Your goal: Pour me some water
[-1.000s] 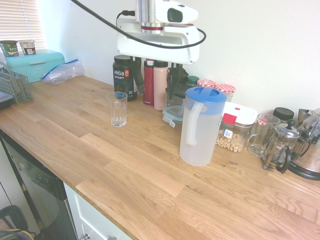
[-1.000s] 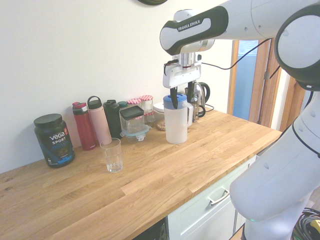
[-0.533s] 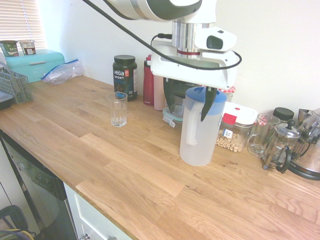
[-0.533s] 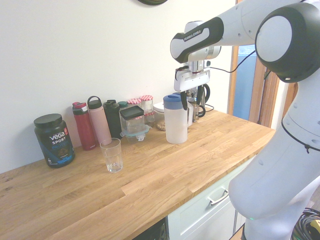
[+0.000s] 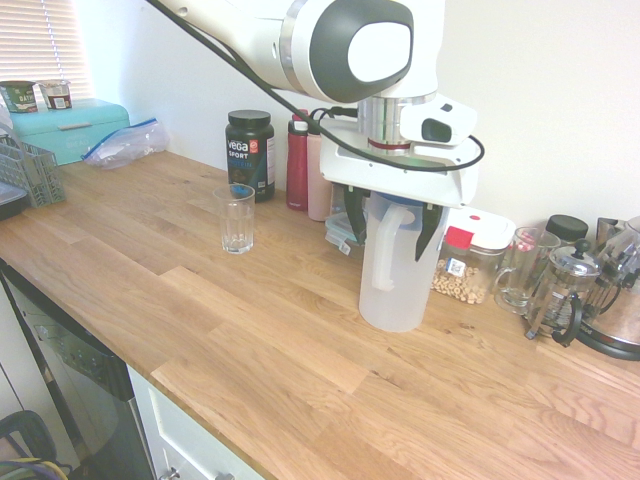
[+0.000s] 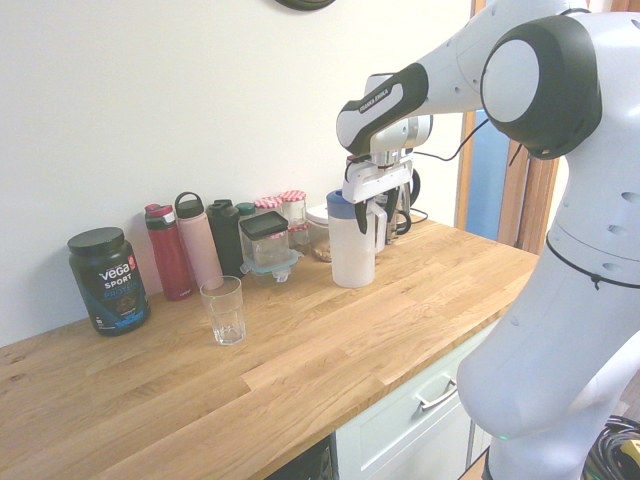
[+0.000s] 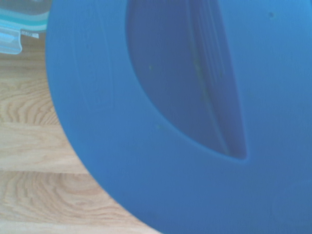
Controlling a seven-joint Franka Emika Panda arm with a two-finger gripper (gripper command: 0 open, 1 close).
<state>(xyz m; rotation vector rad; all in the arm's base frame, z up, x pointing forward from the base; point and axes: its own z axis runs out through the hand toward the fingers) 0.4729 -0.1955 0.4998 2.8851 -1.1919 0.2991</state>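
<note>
My fingers reach down beside the handle, below the level of the blue lid [image 6: 338,200]. My gripper needs to close on the jug's white handle [image 6: 380,228], and it would hold the handle if it closed now.
A tall frosted-white jug [image 5: 395,290] with a white handle [image 5: 383,250] stands upright on the wooden counter [image 5: 250,350]. The water inside it is too faint to make out. Its blue lid [image 6: 338,200] fills the wrist view [image 7: 185,117]. My gripper [image 5: 393,222] is open and lowered over the jug's top. One finger [image 5: 357,215] hangs on each side of the upper body and handle, apart from them. An empty drinking glass [image 5: 237,218] stands to the left, also in the second exterior view [image 6: 224,310].
Behind the jug stand bottles [image 5: 298,165], a black Vega tub [image 5: 249,152], a clip-lid box [image 6: 266,240] and a nut container [image 5: 470,265]. To the right are a glass mug [image 5: 520,268], a French press [image 5: 560,290] and a kettle [image 5: 615,310]. A teal bread box [image 5: 65,128] sits far left.
The gripper has swung across from behind and left of the jug and come down over its lid, staying open. The jug and the glass have not moved.
</note>
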